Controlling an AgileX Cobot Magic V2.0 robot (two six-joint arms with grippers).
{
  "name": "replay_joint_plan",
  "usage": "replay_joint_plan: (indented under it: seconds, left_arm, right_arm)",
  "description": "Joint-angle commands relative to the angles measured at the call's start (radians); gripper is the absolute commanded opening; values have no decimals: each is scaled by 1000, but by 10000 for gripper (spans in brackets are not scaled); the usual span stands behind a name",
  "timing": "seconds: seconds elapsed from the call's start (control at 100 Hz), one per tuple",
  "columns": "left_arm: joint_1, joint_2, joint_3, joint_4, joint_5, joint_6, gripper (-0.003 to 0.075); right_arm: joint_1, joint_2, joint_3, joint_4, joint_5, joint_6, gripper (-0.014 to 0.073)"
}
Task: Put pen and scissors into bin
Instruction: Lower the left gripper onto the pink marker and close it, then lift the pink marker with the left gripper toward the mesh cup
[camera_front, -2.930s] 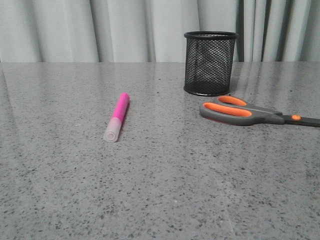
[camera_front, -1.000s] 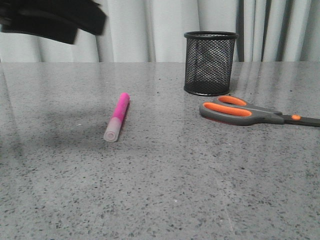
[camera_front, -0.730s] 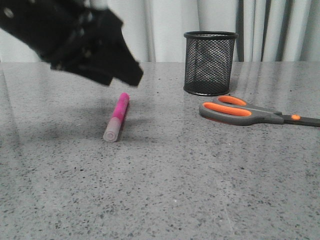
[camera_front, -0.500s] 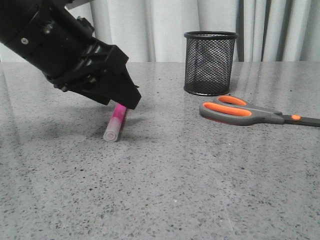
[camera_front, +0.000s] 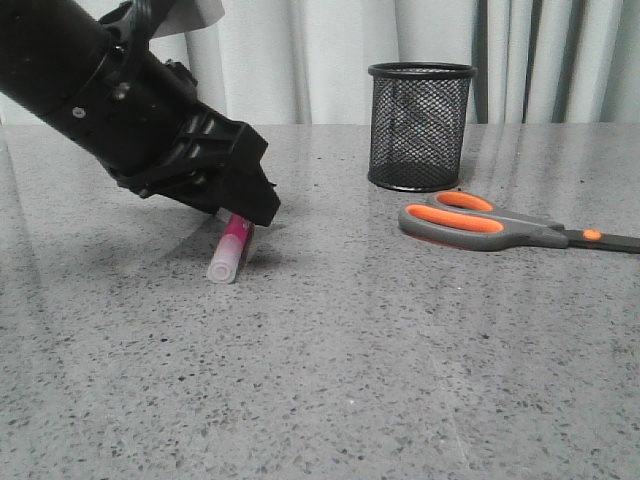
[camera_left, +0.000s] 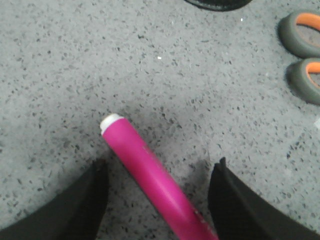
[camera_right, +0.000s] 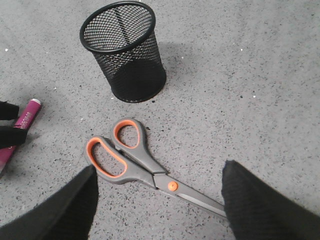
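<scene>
I should close my left gripper on the magenta pen (camera_front: 229, 252), since its fingers reach down to the table on both sides of the pen.
The magenta pen (camera_front: 229, 252) lies on the grey table, its frosted cap toward the camera. My left gripper (camera_front: 258, 208) is down at the table over the pen's far half, open. In the left wrist view the pen (camera_left: 150, 180) lies slanted between the two black fingers (camera_left: 75, 210), touching neither. The scissors (camera_front: 480, 226) lie flat to the right, handles next to the black mesh bin (camera_front: 420, 130). My right gripper (camera_right: 160, 170) is open and empty, well above the scissors (camera_right: 135, 160); it is out of the front view. The bin (camera_right: 137, 70) stands upright and looks empty.
The speckled grey table (camera_front: 350, 380) runs back to a pale curtain (camera_front: 320, 50). The left arm's black body (camera_front: 110, 100) fills the upper left of the front view. The scissors' blades (camera_front: 615, 241) run off the right edge.
My left arm has come in from the upper left and dropped onto the pen, its fingers now either side of it. Pen, scissors and bin have not moved.
</scene>
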Motion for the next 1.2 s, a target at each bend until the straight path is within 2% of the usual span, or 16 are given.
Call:
replay_joint_plan:
  seconds: [0.0,0.05,0.12,0.22,0.5,0.73,0.82,1.04,1.19]
  left_arm:
    - [-7,-19,-23,-16,-15,-11,383]
    - [-7,-19,-23,-16,-15,-11,328]
    - [-7,-19,-23,-16,0,-11,207]
    - [-7,-19,-23,-16,23,-11,-18]
    - [-14,-57,-93,-15,90,-8,-19]
    - [-75,-84,-290,-27,79,-3,-20]
    - [-113,-72,-377,-27,-4,-3,-20]
    - [-188,23,-510,-27,-351,-3,-19]
    - [-211,129,-595,-27,-404,-3,-19]
  right_arm:
    - [3,2,-36,12,-57,-12,474]
    - [3,2,-36,12,-57,-12,474]
    - [3,2,-36,12,-57,-12,474]
    - [3,2,-36,12,-57,-12,474]
    - [3,2,-36,10,-57,-12,474]
    - [3,2,-36,10,-57,-12,474]
    - [3,2,-36,10,-57,-12,474]
    - [3,2,-36,10,-55,-12,474]
    - [3,2,-36,10,-55,-12,474]
